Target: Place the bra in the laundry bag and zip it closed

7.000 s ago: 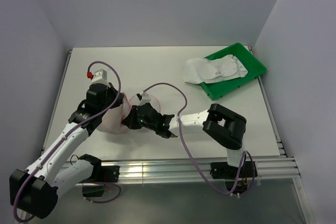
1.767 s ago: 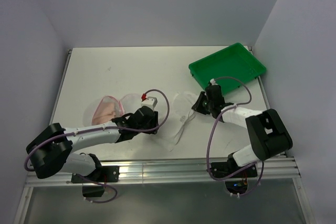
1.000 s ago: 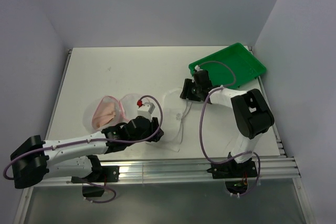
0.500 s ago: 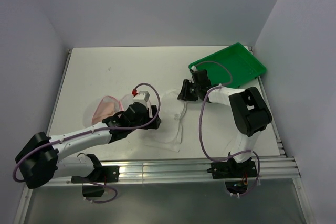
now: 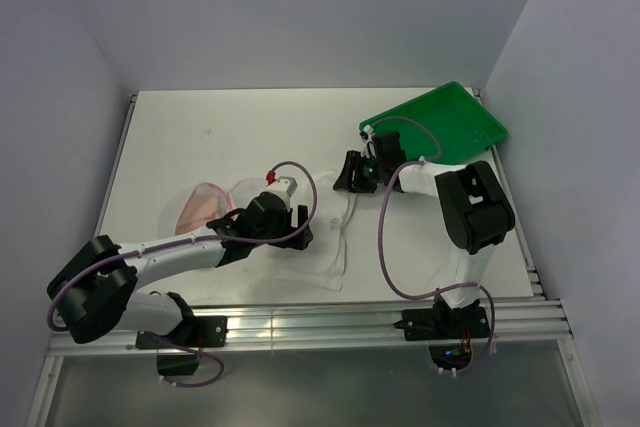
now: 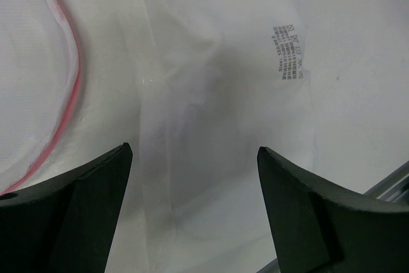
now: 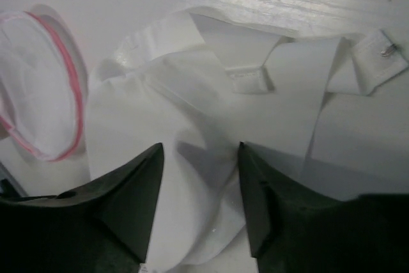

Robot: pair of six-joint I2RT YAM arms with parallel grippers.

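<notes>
I need to close my right gripper on the bra (image 5: 332, 237) now. It would hold the bra, because a raised fold is between the gripper's fingers.
The bra (image 5: 332, 237) is white and lies crumpled flat on the table between my two grippers. The laundry bag (image 5: 203, 209), white mesh with a pink zipper rim, lies open to the left of it. My left gripper (image 5: 292, 229) hovers open over the bra's left part (image 6: 211, 94), its jaws wide apart with nothing between them; the bag's pink rim (image 6: 72, 75) shows at the left edge. My right gripper (image 5: 346, 178) stands open just above a fold of the bra (image 7: 211, 126). The bag (image 7: 39, 97) lies to its left, and a strap end with a hook (image 7: 382, 52) to its right.
A green plastic tray (image 5: 440, 125) sits at the far right corner of the white table (image 5: 220, 137). Purple cables loop off both wrists. Metal rails (image 5: 330, 319) run along the near edge, and grey walls close in the left, right and back.
My left gripper has opened wide and moved back from the front edge toward the bag. The right gripper has moved far to the right and back, over the bra. The bra has come out of the green tray onto the table.
</notes>
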